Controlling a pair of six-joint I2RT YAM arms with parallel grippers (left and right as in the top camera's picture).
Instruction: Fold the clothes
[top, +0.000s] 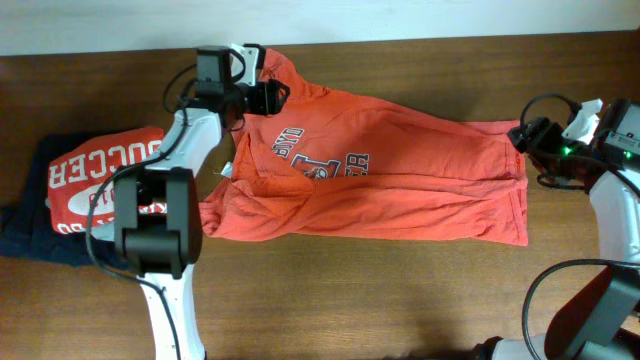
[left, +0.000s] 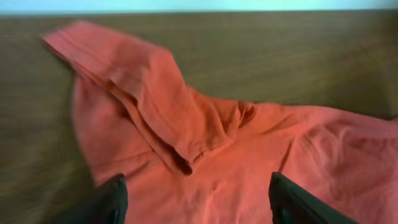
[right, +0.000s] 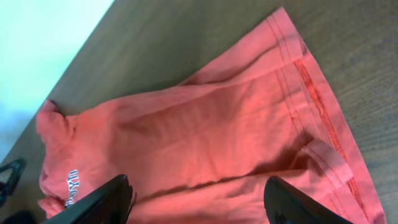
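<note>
My left gripper grabs the far-side shoulder and sleeve of the orange-red T-shirt (top: 370, 165) next, to fold that long edge of the T-shirt across its body.
The orange-red T-shirt (top: 370, 165) lies crumpled across the middle of the table, navy chest lettering (top: 318, 157) facing up, hem at the right. My left gripper (top: 268, 97) is open and hovers over the shirt's upper left shoulder and sleeve (left: 155, 93). My right gripper (top: 524, 137) is open and sits at the hem's far corner. In the right wrist view the body (right: 311, 93) and a fold of the shirt lie between the open fingers (right: 198, 202), with the hem to the right. In the left wrist view only shirt cloth lies between the fingers (left: 198, 202).
A red shirt with white "SOCCER" print (top: 95, 180) lies on a dark navy garment (top: 30, 235) at the left edge. The brown wooden table (top: 400, 290) runs along the front. The left arm's base (top: 150, 225) stands near the shirt's left side.
</note>
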